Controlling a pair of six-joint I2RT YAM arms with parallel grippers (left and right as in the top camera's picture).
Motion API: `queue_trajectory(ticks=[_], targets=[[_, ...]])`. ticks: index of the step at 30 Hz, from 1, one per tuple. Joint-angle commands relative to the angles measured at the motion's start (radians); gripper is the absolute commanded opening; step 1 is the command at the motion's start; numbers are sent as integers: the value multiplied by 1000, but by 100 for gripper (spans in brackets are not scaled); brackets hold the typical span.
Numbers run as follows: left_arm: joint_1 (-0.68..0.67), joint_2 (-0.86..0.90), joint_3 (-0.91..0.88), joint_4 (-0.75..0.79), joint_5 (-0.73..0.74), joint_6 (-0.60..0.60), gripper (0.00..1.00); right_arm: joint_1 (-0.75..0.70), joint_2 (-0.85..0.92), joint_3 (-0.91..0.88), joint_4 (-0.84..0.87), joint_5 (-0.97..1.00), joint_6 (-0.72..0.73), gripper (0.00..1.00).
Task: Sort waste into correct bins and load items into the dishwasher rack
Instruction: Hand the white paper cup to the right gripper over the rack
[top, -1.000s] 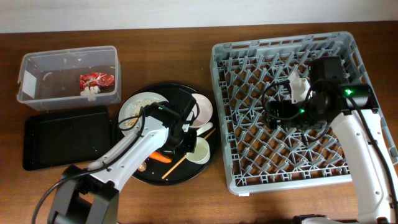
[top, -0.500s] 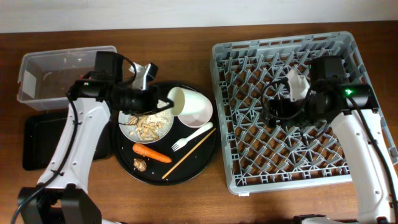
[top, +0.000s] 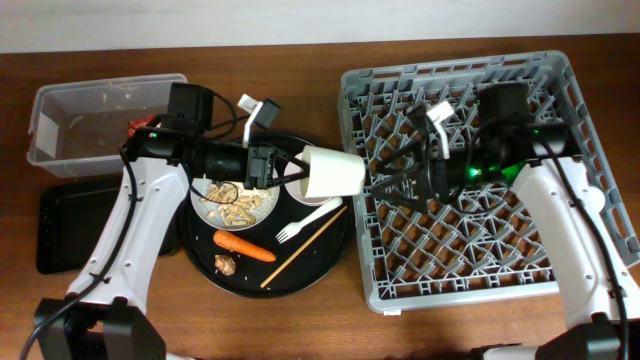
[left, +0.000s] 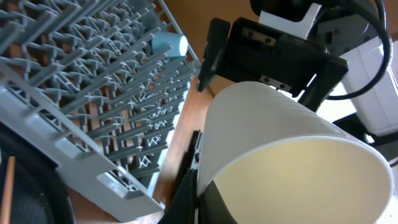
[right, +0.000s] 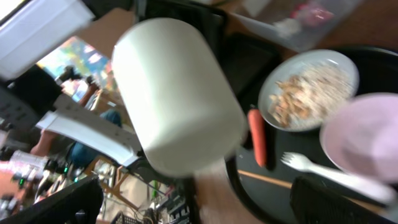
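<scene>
Next, my right gripper grabs the small white cup by its base end (top: 355, 174), so the cup's rim stays free to load opening-first into the rack (top: 470, 265).
My left gripper (top: 292, 170) (left: 198, 200) is shut on the rim of the small white cup (top: 334, 172) (left: 280, 155) and holds it sideways in the air between the round tray and the dishwasher rack (top: 470, 265). My right gripper (top: 397, 183) (right: 193, 205) is open at the rack's left edge, facing the cup's base (right: 177, 93) and close to it. The white plate (top: 235, 203) holds the rice scraps. The carrot (top: 245, 246), brown lump (top: 224, 263), fork (top: 310, 217), chopsticks (top: 300, 248) and pink bowl (top: 312, 196) lie on the round tray. The light blue cup (left: 169, 43) sits in the rack.
The clear tub (top: 100, 125) stands at the far left with the red wrapper (top: 134, 127) inside, mostly hidden by my left arm. The shallow black tray (top: 95, 228) lies in front of it. The large round black tray (top: 335, 255) sits next to the rack's left wall.
My left gripper has lifted the white cup off the round tray and carried it right toward the rack. My right arm has swung left to the rack's edge, up to the cup.
</scene>
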Motion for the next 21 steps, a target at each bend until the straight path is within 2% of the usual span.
queue_trajectory(ticks=[1, 5, 8, 9, 14, 17, 21], targets=[[-31, -17, 12, 2, 42, 27, 0, 57, 8, 10, 37, -81, -27, 99], [-61, -17, 12, 3, 51, 28, 0, 100, 8, 10, 67, -80, -27, 100], [-61, -17, 12, 17, 51, 28, 0, 108, 8, 10, 66, -68, -18, 88], [-61, -17, 12, 21, 50, 28, 0, 108, 8, 10, 64, -62, -15, 81], [-61, -17, 12, 22, 46, 28, 0, 108, 8, 10, 62, -39, -15, 77], [-61, -17, 12, 21, 32, 28, 0, 108, 8, 10, 62, -39, -15, 69], [-61, -17, 12, 21, 11, 28, 5, 107, 8, 10, 62, -39, -15, 67]])
